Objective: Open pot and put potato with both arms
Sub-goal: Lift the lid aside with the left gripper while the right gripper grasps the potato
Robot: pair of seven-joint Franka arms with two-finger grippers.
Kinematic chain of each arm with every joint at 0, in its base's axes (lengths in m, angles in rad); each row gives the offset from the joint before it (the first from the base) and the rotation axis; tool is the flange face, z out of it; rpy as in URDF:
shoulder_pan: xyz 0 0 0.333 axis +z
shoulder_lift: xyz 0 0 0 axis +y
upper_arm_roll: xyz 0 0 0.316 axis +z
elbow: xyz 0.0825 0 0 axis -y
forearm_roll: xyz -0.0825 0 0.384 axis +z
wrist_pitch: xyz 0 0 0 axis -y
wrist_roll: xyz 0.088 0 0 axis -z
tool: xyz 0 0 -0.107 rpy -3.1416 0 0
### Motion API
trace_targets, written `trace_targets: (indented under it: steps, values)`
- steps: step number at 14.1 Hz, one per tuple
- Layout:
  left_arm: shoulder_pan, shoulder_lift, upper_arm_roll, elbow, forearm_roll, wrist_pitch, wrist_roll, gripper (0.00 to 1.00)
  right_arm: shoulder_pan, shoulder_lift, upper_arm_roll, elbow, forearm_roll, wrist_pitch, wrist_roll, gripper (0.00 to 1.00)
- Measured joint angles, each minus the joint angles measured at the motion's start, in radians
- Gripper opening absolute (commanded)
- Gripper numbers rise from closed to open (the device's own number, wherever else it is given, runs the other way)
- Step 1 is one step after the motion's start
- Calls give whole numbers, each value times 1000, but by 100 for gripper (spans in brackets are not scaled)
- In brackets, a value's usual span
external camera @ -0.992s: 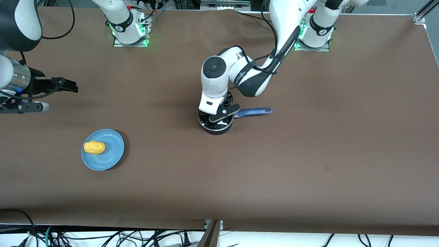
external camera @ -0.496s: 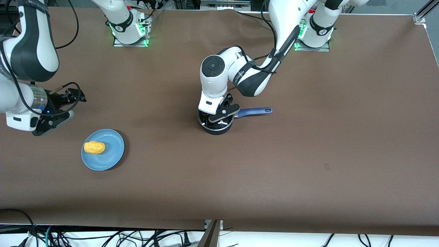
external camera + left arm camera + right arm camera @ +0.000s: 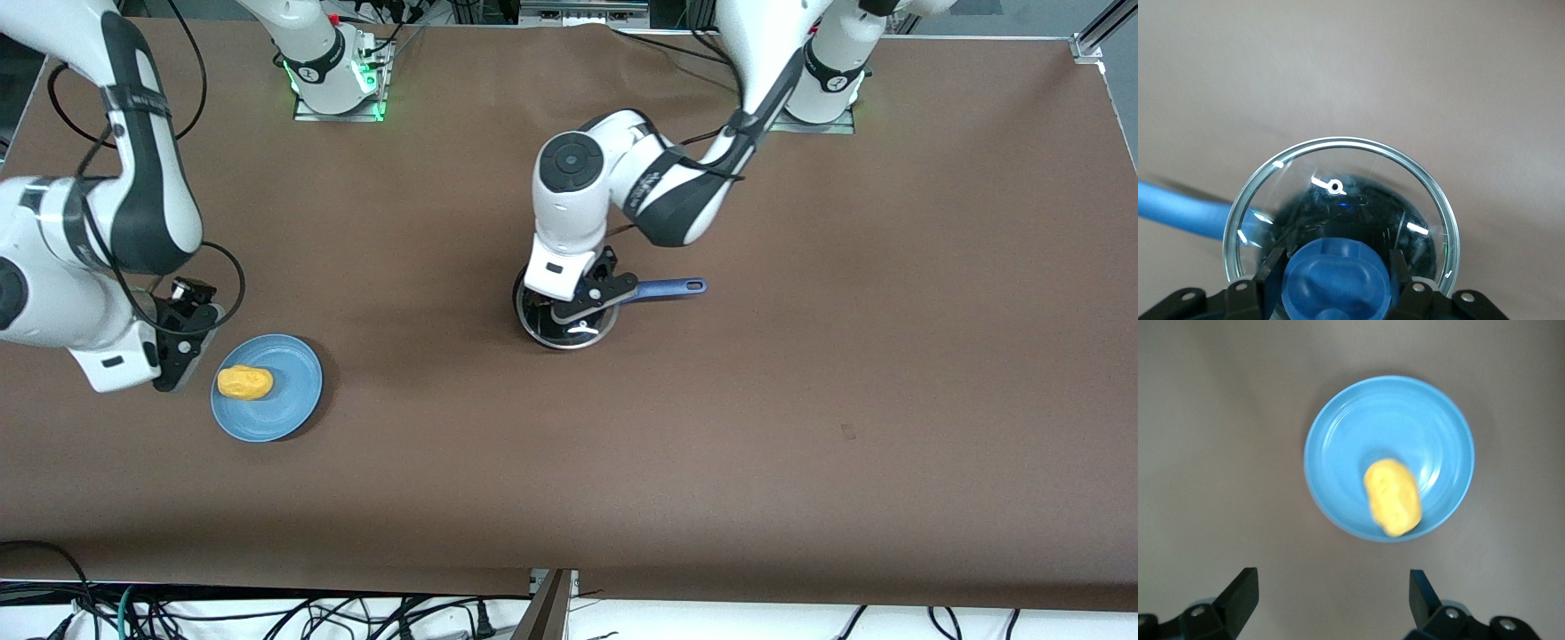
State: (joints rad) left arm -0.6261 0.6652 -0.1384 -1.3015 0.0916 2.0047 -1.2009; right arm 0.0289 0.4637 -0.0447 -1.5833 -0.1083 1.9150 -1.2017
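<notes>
The robot's right gripper will next grab the oblong potato across its narrow middle [image 3: 245, 383] [image 3: 1393, 497], because the potato's long sides face each other there and its ends are rounded.
The black pot stands mid-table; its blue handle [image 3: 667, 287] points toward the left arm's end. My left gripper [image 3: 582, 300] is shut on the blue knob [image 3: 1338, 283] of the glass lid [image 3: 569, 333] and holds the lid a little above the pot, whose dark inside shows through the glass [image 3: 1358, 207]. The yellow potato [image 3: 244, 382] lies on a blue plate [image 3: 289, 396] near the right arm's end. My right gripper [image 3: 182, 345] is open and empty, beside the plate. In the right wrist view the potato [image 3: 1393, 497] and plate [image 3: 1358, 433] lie ahead of the open gripper [image 3: 1331, 587].
The brown table top [image 3: 800, 400] is bare toward the left arm's end. The arm bases [image 3: 333, 80] stand along the table edge farthest from the front camera. Cables hang below the table's near edge [image 3: 267, 613].
My right arm has swung in from the table's end and come down beside the plate. My left gripper has risen slightly, lifting the lid off the pot.
</notes>
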Motion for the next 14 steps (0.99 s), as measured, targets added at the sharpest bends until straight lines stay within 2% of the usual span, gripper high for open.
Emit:
trace_targets:
  steps: [3, 8, 10, 13, 14]
  values:
    - [147, -85, 9, -30, -57, -48, 281, 54, -7, 79, -2, 0, 0, 168, -194, 100]
    - [478, -219, 26, -220, -85, -68, 921, 54, -29, 191, -5, -4, 1, 310, -277, 100]
    - [545, -237, 96, -283, -105, -67, 1143, 55, -33, 220, -5, -9, 1, 326, -278, 100]
    - [563, -239, 262, -371, -166, -21, 1442, 55, -35, 238, -5, -28, 1, 326, -279, 98]
    - [574, -239, 293, -410, -176, 24, 1507, 55, -35, 238, -5, -34, 2, 327, -279, 81]
